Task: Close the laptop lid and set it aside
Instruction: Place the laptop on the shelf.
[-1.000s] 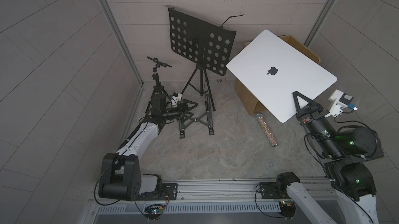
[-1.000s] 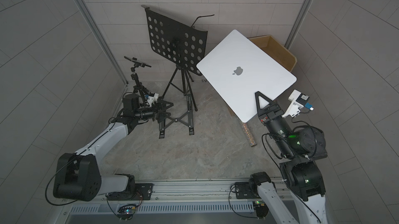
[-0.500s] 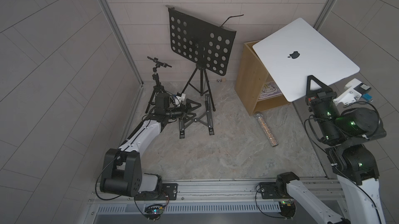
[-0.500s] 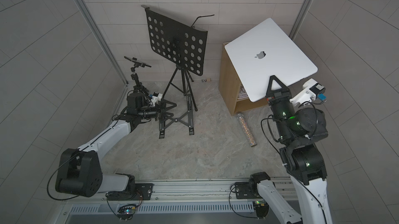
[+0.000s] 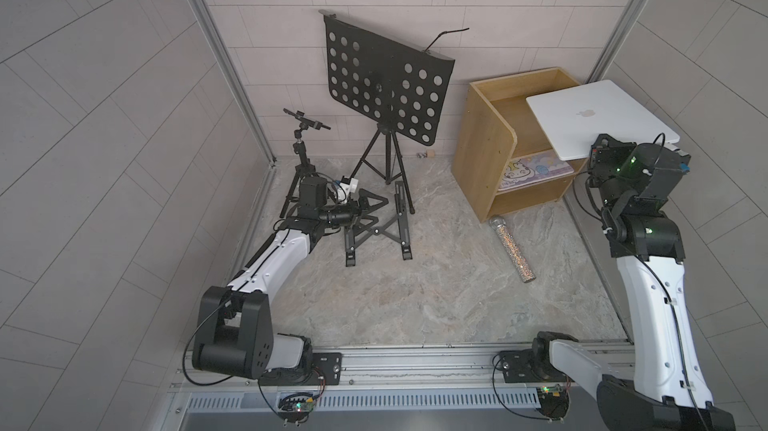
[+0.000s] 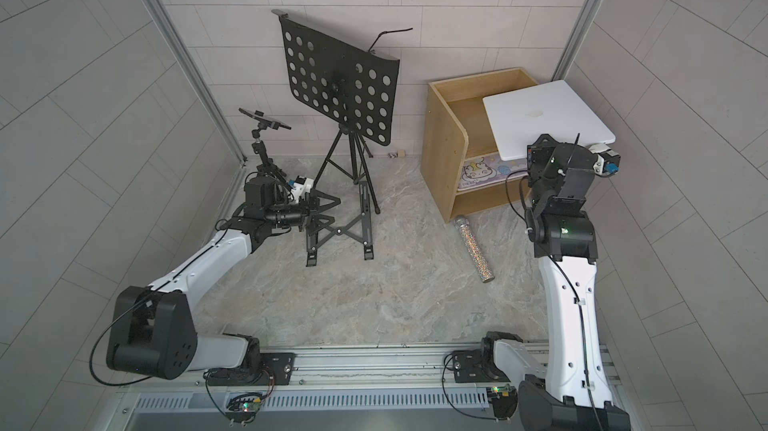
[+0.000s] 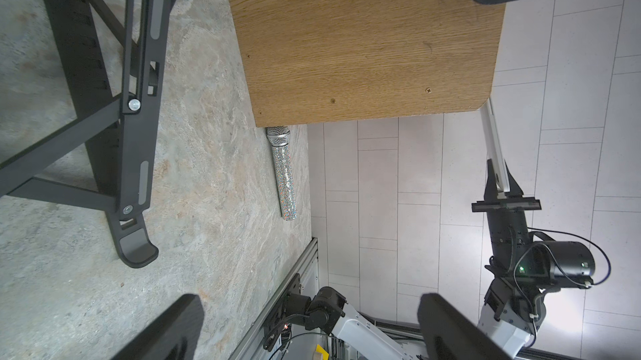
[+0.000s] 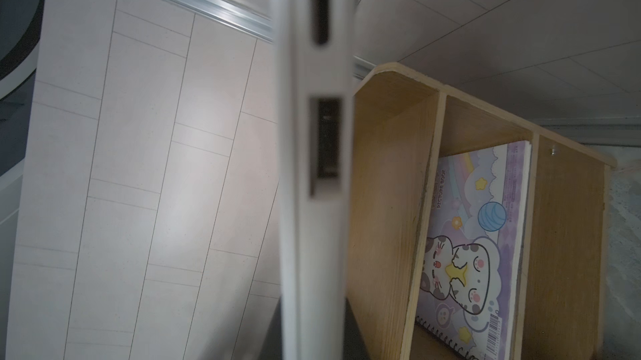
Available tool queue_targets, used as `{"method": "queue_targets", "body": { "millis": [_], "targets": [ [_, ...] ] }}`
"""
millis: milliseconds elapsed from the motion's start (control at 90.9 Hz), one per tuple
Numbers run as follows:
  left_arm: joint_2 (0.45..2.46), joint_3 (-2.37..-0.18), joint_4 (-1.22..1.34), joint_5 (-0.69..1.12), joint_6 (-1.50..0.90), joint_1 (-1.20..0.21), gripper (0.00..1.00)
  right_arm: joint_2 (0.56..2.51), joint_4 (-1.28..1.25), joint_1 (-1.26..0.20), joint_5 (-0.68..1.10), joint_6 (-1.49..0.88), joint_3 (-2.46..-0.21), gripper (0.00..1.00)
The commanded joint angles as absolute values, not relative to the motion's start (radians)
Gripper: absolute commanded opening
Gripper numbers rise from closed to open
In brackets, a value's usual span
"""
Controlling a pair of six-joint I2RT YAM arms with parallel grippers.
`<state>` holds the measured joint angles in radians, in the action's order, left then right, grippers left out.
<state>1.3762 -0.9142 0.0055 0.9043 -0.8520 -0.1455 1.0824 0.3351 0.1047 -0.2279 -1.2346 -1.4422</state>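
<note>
My right gripper should lower the laptop about 12 cm, into the shelf's upper section, before releasing it, since the laptop still sticks out past the shelf's side.
The laptop (image 5: pixel 598 125) (image 6: pixel 544 125) is silver-white, its laptop lid (image 5: pixel 561 111) folded flat on the base with the apple logo up. It hangs nearly level over the right side of the wooden shelf (image 5: pixel 486 150); whether it touches the shelf I cannot tell. My right gripper (image 5: pixel 595 149) (image 6: pixel 534 150) is shut on the laptop's near edge. In the right wrist view the laptop's edge (image 8: pixel 312 202) runs between the dark fingers (image 8: pixel 353 337). My left gripper (image 5: pixel 368 204) (image 7: pixel 308 330) is open and holds nothing, low beside the black folding stand (image 5: pixel 374 229).
A pastel picture book (image 5: pixel 534 169) lies on the shelf's middle board. A glitter microphone (image 5: pixel 511 248) lies on the floor in front of the shelf. A black perforated music stand (image 5: pixel 386 88) and a phone tripod (image 5: pixel 303 146) stand at the back.
My right arm has carried the closed laptop rightward and back, from above the floor to over the shelf, tipping it nearly level. The left arm has barely moved.
</note>
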Motion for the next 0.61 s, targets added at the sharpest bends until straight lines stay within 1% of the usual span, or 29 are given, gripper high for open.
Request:
{"method": "queue_targets", "body": {
  "millis": [0, 374, 594],
  "targets": [
    [1.370, -0.940, -0.025, 0.918, -0.815, -0.152, 1.00, 1.065, 0.078, 0.146, -0.106, -1.376, -1.509, 0.00],
    [1.374, -0.946, -0.042, 0.915, -0.793, -0.152, 1.00, 1.115, -0.012, 0.229, 0.111, -1.466, -1.430, 0.00],
    [1.381, -0.948, -0.042, 0.915, -0.790, -0.151, 1.00, 1.149, -0.057, 0.265, 0.201, -1.462, -1.400, 0.00]
  ]
}}
